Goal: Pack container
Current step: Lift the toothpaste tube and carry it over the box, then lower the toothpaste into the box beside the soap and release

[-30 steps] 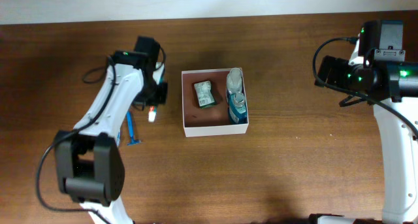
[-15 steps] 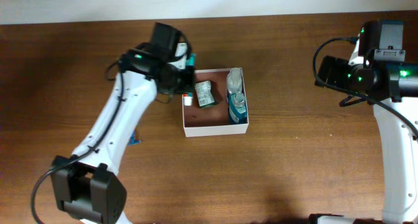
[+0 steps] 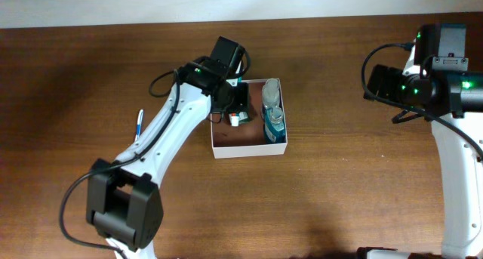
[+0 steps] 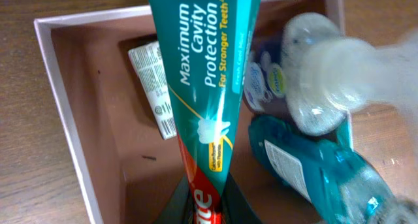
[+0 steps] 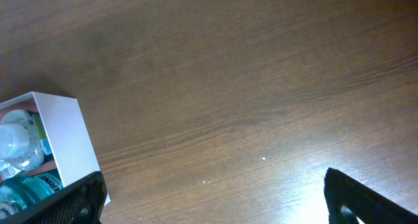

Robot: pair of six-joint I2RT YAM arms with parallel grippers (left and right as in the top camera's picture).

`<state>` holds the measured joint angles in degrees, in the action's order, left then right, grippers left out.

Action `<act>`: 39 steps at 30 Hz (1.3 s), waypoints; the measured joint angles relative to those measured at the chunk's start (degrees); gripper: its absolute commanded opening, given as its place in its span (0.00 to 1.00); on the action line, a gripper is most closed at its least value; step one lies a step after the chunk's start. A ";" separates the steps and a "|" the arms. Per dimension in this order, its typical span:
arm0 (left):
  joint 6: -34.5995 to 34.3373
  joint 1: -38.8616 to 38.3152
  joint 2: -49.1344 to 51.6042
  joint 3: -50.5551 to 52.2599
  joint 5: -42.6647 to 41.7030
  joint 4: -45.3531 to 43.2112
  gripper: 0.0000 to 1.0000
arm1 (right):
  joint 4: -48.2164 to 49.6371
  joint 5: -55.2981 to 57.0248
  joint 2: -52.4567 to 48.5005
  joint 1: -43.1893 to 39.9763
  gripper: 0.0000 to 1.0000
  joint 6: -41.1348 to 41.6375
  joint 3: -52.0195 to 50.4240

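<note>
I will keep the toothpaste tube in my left gripper until it sits lower within the container's sides, as the tube's teal end (image 4: 202,28) hangs over the container's back side (image 4: 98,15).
The container (image 3: 249,148) is a shallow white-walled box with a pinkish-brown floor at the table's middle; it also shows in the left wrist view (image 4: 65,93) and the right wrist view (image 5: 65,129). My left gripper (image 3: 235,112) is over its left half, shut on a teal and red toothpaste tube (image 4: 202,87) that hangs above the floor. Inside lie a small green-white packet (image 4: 153,87), a clear bottle (image 4: 320,74) and a blue bottle (image 4: 313,165) along the right wall. My right gripper (image 5: 212,198) is open and empty over bare wood, far right of the container.
A blue and white toothbrush (image 3: 139,121) lies on the wood left of the left arm. The table's back edge meets a white wall. The right arm's base (image 3: 460,176) stands at the far right.
My left gripper has carried the toothpaste tube from the table left of the container to above the container's inside. The right arm has not moved.
</note>
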<state>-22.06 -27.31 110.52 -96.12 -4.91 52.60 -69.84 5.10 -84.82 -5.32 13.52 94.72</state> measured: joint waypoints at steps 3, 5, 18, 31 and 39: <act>-0.68 0.00 1.97 0.00 0.44 -1.55 0.00 | 0.00 0.00 0.00 0.00 0.98 0.00 0.00; -0.98 0.00 3.52 0.00 0.63 -1.70 0.01 | 0.00 0.00 0.00 0.00 0.98 0.00 0.00; -1.38 0.00 8.46 0.00 0.85 -1.25 0.11 | 0.00 0.00 0.00 0.00 0.98 0.00 0.00; -1.60 0.00 8.52 0.00 0.87 0.07 0.22 | 0.00 0.00 0.00 0.00 0.98 0.00 0.00; -1.31 0.00 8.52 -2.60 0.59 2.95 0.22 | 0.00 0.00 0.00 0.00 0.98 0.04 0.00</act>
<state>-23.38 -27.31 119.04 -98.72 -4.32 55.55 -69.84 5.10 -84.82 -5.32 13.56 94.72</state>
